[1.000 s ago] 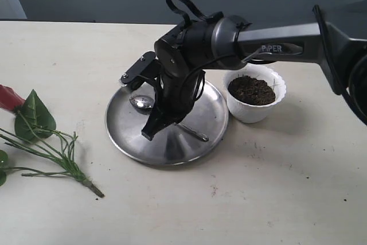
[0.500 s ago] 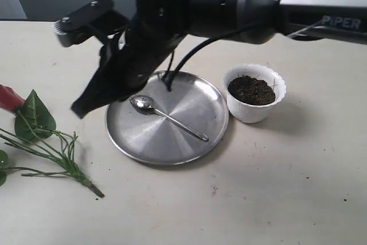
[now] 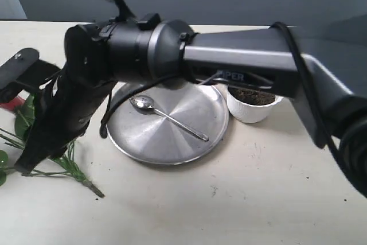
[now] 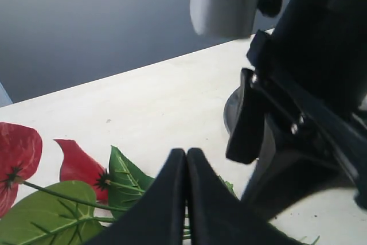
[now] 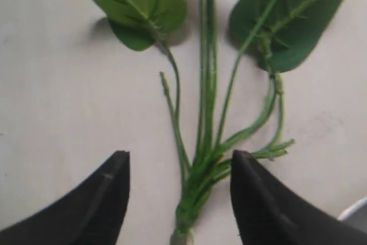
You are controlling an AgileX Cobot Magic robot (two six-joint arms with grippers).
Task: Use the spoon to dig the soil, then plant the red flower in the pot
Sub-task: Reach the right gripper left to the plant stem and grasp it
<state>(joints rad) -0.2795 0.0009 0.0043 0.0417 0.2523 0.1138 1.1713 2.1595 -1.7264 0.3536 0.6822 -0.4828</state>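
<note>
I need to grab the red flower with my right gripper where its green stems join (image 5: 202,170) in one narrow bundle, because the leaves and side stems spread wide above.
The red flower (image 3: 71,167) lies on the table at the far left, with its blooms partly hidden behind my arm. My right gripper (image 3: 14,129) has reached across and hangs open over it. In the right wrist view the joined green stems (image 5: 206,113) run between the spread fingers of the right gripper (image 5: 180,156), untouched. The spoon (image 3: 166,117) lies loose on the steel plate (image 3: 189,148). Behind the arm stands the white pot (image 3: 252,113) holding the soil (image 3: 255,97). My left gripper (image 4: 186,153) is shut and empty, close to the red blooms (image 4: 77,162) and leaves.
The right arm's thick black body (image 3: 149,50) spans the scene from the right side to the flower, covering part of the plate and pot. In the left wrist view it fills the side beside the left gripper (image 4: 309,84).
My right arm has swung left from above the plate to over the flower stems, its gripper now open. The spoon stays on the plate and the flower has not moved.
</note>
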